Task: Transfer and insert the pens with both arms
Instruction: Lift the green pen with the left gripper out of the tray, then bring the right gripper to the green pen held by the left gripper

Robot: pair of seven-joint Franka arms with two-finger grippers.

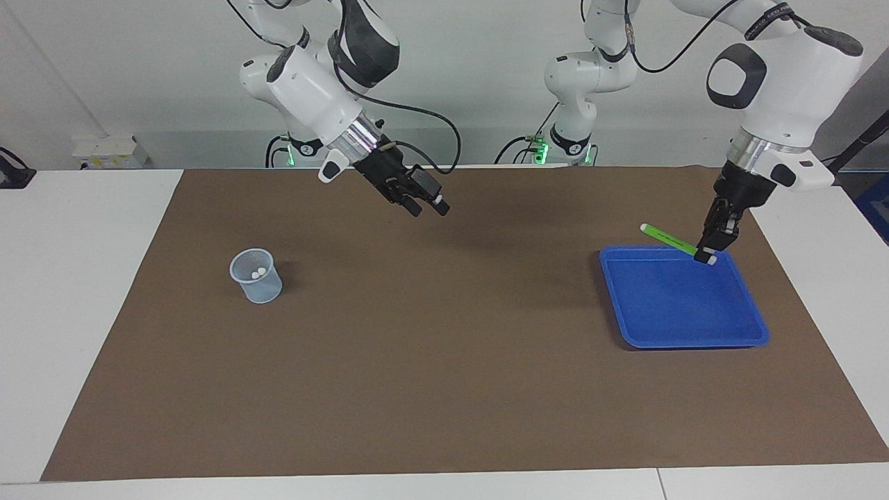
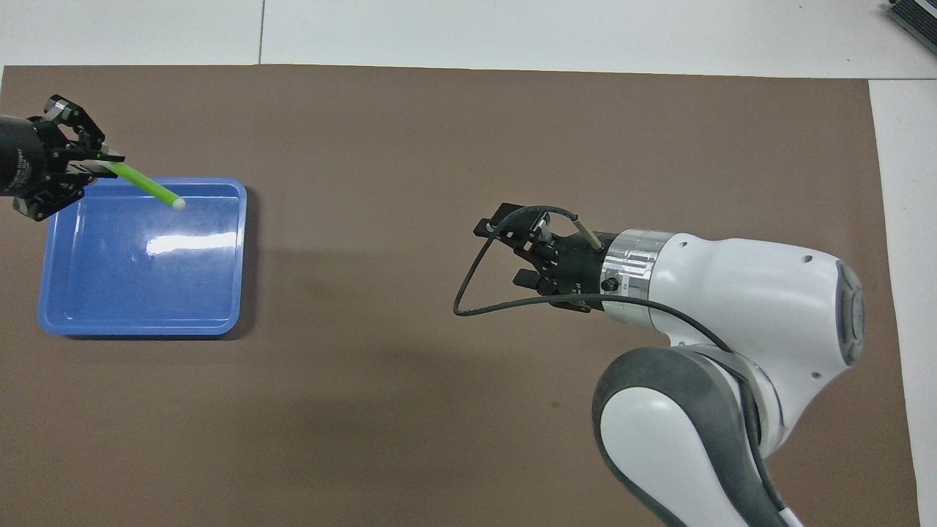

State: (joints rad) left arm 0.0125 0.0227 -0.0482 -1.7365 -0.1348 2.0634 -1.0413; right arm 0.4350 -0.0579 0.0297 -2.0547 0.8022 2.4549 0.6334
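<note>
I will grab the green pen with my right gripper by its free tip end (image 2: 170,197) next, because my left gripper's fingers cover the cap end.
A green pen (image 1: 668,238) hangs in the air over the blue tray's (image 1: 684,342) edge farthest from the robots, with my left gripper (image 1: 705,253) shut on the end opposite its whitish tip. The pen lies nearly level, its free tip pointing toward the middle of the table. In the overhead view the pen (image 2: 146,185) juts from the left gripper (image 2: 106,162) over the tray (image 2: 139,326). My right gripper (image 1: 430,208) hangs open over the brown mat with nothing between its fingers, and also shows in the overhead view (image 2: 505,250). Two whitish pen ends (image 1: 257,273) show inside the cup.
A small translucent mesh cup (image 1: 258,286) stands on the brown mat (image 1: 444,361) toward the right arm's end of the table. The right arm's bulk hides the cup in the overhead view. White tabletop (image 1: 83,292) borders the mat.
</note>
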